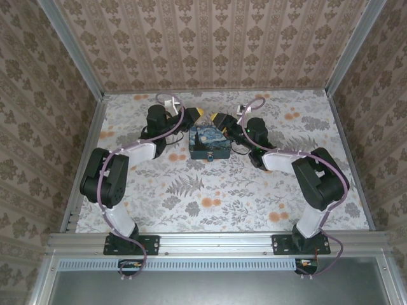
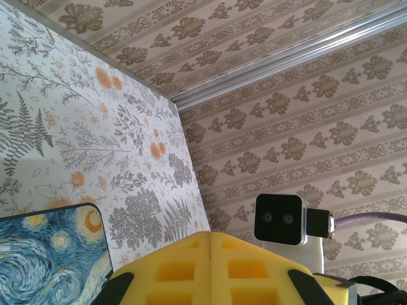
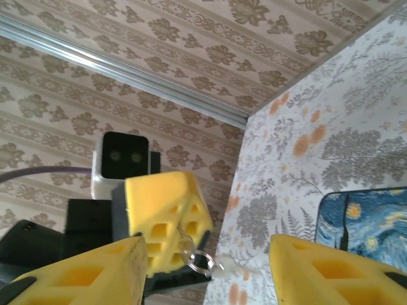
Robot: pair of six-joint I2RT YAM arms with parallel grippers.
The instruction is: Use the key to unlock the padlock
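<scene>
The key's blade has to stay free to go into the padlock and unlock it, so next I should hold the key by its ring end with my right gripper.
The tiny dark padlock (image 1: 209, 158) sits at the near face of the Starry-Night box (image 1: 209, 143). Behind the box, my two grippers face each other, raised above the table. My left gripper (image 1: 198, 114) is shut, its yellow pads pressed together (image 2: 210, 236). In the right wrist view a small metal ring (image 3: 197, 259) hangs from the seam of the left gripper (image 3: 168, 216). The pale key (image 3: 227, 267) sticks out sideways from that ring. My right gripper (image 3: 206, 248) is open, its fingers (image 3: 95, 273) on either side of the ring and key, touching neither.
The box's corner (image 2: 44, 257) lies just left of the left gripper's pads. The right wrist camera (image 2: 280, 219) faces them closely. Patterned walls (image 1: 210, 44) enclose the floral table (image 1: 210, 197) at the back and both sides. Purple cables (image 1: 137, 147) run along both arms.
</scene>
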